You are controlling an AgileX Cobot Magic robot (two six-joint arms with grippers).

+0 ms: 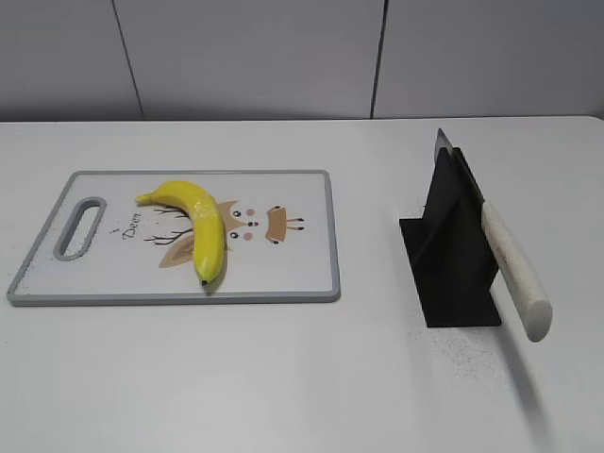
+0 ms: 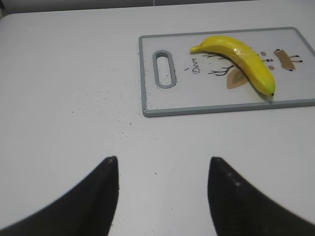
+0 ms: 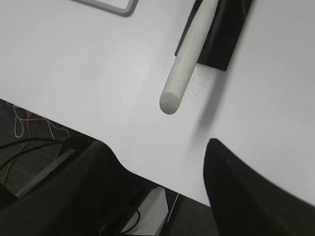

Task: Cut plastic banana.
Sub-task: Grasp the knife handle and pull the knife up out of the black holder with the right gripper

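I should pick up the knife by its white handle with my right gripper next, because the knife's blade sits in the black stand.
The plastic banana lies curved on the white cutting board, dark tip toward the front; it also shows in the left wrist view. A knife with a white handle rests slanted in a black stand, handle toward the front. Neither gripper shows in the exterior view. My left gripper is open and empty above bare table, left of and nearer than the board. My right gripper is open and empty at the table's front edge, a short way from the handle's end.
The cutting board has a grey rim, a slot handle at its left end and a deer drawing. The white table carries small dark specks near the stand and left of the board. Cables and floor show below the table's edge.
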